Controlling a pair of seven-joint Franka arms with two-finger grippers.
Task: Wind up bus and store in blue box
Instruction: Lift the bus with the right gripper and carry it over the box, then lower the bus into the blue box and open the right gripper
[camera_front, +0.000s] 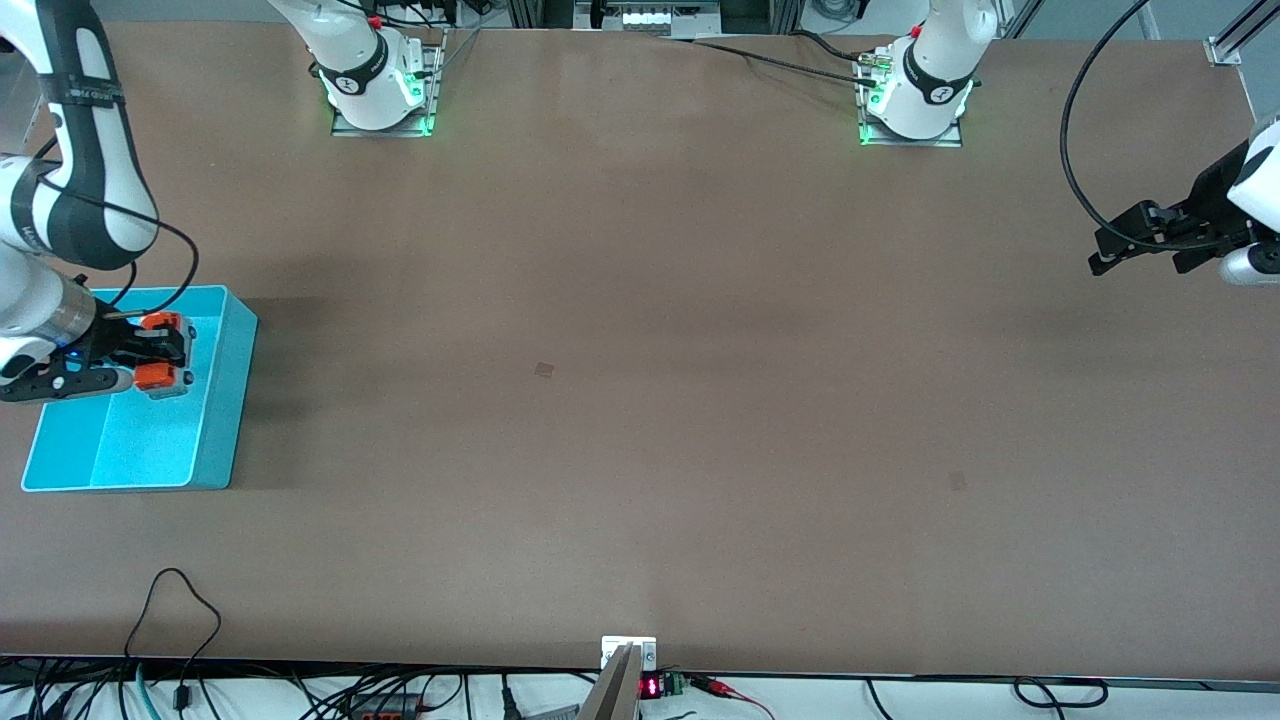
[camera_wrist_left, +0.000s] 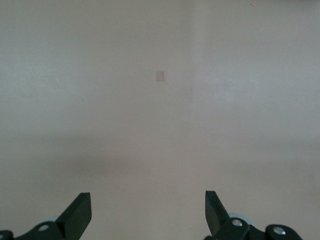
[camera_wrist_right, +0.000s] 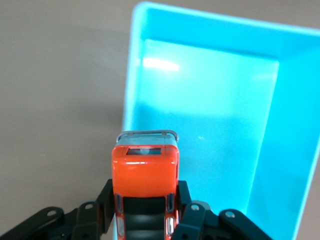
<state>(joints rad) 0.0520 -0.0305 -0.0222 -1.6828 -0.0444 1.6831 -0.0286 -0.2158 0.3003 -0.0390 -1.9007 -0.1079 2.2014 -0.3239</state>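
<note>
The bus is still above the blue box's bottom and would fall, so my right gripper keeps hold of the bus until it is lower in the box.
My right gripper (camera_front: 165, 350) is shut on the orange bus (camera_front: 160, 376) and holds it over the blue box (camera_front: 215, 420), above the box's wall nearest the table's middle. In the right wrist view the bus (camera_wrist_right: 145, 172) sits between my fingers (camera_wrist_right: 186, 200), its dark roof panel toward the camera, over the box's rim (camera_wrist_right: 131, 95); the box's bare floor (camera_wrist_right: 215, 130) shows past it. My left gripper (camera_front: 1140, 240) is open and empty, waiting above the table at the left arm's end; its wrist view shows only bare table between its fingertips (camera_wrist_left: 80, 212).
The blue box stands at the right arm's end of the brown table (camera_front: 640, 400). Two small patches mark the tabletop (camera_front: 543, 369), (camera_front: 957, 481). Cables run along the table edge nearest the front camera (camera_front: 180, 600).
</note>
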